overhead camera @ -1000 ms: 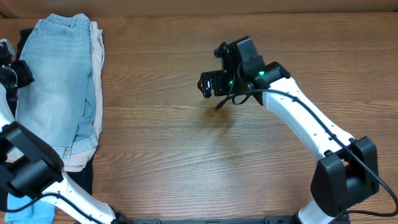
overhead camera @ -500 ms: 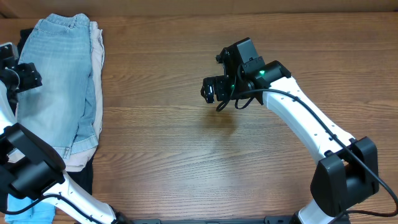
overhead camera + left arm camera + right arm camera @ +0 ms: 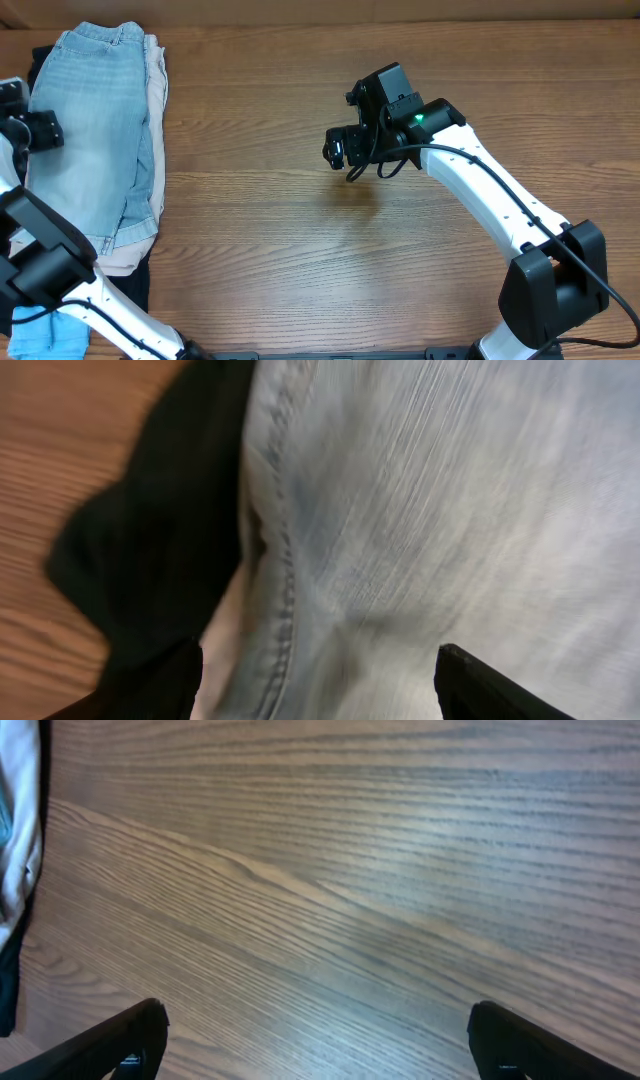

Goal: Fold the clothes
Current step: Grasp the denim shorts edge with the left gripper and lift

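My left gripper should grab the pale denim shorts (image 3: 95,130) by their seamed edge to pull them off the pile for folding, and this leaves the beige shorts free.
The pale denim shorts (image 3: 95,130) lie folded on top of the pile of clothes at the table's left. Beige shorts (image 3: 157,100) stick out beneath them, and a black garment (image 3: 135,285) lies under both. My left gripper (image 3: 40,130) hovers at the denim's left edge. In the left wrist view it (image 3: 318,680) is open, its fingers wide apart over the denim (image 3: 450,510) and the black cloth (image 3: 150,540), gripping nothing. My right gripper (image 3: 338,148) hangs over bare wood mid-table. In the right wrist view it (image 3: 318,1030) is open and empty.
A small light-blue piece (image 3: 50,335) lies at the front left corner by the left arm's base. The right wrist view catches the pile's edge (image 3: 15,830) at its far left. The wooden table (image 3: 300,250) stretches between the pile and the right arm.
My left gripper has opened at the denim's left edge and drifted slightly toward the front. The right gripper has barely shifted and stays open.
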Robot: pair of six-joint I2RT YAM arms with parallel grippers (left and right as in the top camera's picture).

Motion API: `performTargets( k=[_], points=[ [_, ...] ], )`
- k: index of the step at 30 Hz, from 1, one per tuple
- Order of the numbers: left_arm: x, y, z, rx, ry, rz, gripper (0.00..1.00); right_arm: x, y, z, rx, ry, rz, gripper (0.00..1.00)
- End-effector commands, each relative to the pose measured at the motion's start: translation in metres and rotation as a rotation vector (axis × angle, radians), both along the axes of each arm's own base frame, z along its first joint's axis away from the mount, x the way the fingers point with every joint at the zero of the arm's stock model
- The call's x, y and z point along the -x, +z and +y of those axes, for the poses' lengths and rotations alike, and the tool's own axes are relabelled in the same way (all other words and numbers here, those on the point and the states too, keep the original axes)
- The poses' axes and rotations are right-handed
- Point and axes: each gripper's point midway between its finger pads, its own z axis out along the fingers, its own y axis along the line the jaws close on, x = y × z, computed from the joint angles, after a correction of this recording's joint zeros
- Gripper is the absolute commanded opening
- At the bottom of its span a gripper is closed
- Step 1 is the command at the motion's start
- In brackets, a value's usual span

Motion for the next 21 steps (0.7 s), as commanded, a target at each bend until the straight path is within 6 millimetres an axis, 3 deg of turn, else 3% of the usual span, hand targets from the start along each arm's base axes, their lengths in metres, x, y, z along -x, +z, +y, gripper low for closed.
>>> performTargets(
  k=[1, 7, 9, 11, 14, 18, 21],
  points=[
    [0.005, -0.023, 0.002, 0.009, -0.013, 0.048, 0.75, -0.002, 0.011, -0.001, 0.01, -0.006, -0.025, 1.0],
    [0.003, -0.021, 0.005, -0.002, -0.013, 0.036, 0.59, 0.001, 0.009, -0.005, 0.031, -0.012, -0.014, 1.0],
    [0.004, -0.021, 0.004, 0.001, -0.013, 0.04, 0.45, 0.001, 0.009, -0.005, 0.03, -0.012, -0.014, 0.99],
    [0.005, -0.022, 0.002, 0.008, -0.012, 0.047, 0.24, 0.001, 0.009, -0.005, 0.03, -0.012, -0.014, 0.97],
    [0.006, -0.023, -0.002, 0.061, 0.052, 0.041, 0.04, -0.001, 0.01, -0.006, 0.028, -0.016, -0.021, 0.91],
    [0.001, -0.018, -0.018, 0.143, 0.156, 0.033, 0.04, -0.011, 0.027, -0.013, 0.015, -0.041, -0.046, 0.87],
    [-0.004, 0.001, -0.043, 0.188, 0.139, 0.046, 0.04, -0.019, 0.056, -0.024, 0.0, -0.072, -0.079, 0.86]
  ],
)
